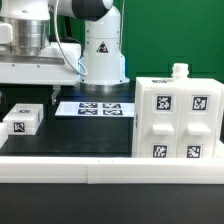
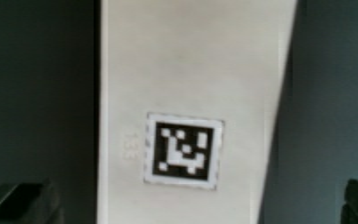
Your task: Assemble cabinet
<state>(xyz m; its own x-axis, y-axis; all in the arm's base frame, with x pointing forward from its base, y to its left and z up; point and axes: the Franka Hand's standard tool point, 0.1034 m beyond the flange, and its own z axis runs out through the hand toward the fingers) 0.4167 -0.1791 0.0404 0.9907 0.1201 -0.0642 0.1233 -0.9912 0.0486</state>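
I next need my gripper to grab the white tagged block (image 1: 22,122) by its opposite sides, to fit it over the knob on the cabinet's case.
The cabinet's large white boxy case (image 1: 179,115) stands at the exterior view's right, with several square tags on its front and a small knob on top. A small white tagged block (image 1: 22,122) lies on the dark table at the exterior view's left. My gripper (image 1: 35,92) hangs above this block. In the wrist view, a long white part (image 2: 194,90) with one tag (image 2: 185,148) lies below my gripper (image 2: 185,205). The dark fingertips (image 2: 16,205) stand wide apart on either side of it. The gripper is open and holds nothing.
The marker board (image 1: 95,108) lies flat on the table in front of the robot's white base (image 1: 100,55). A long white border rail (image 1: 110,172) runs along the table's near edge.
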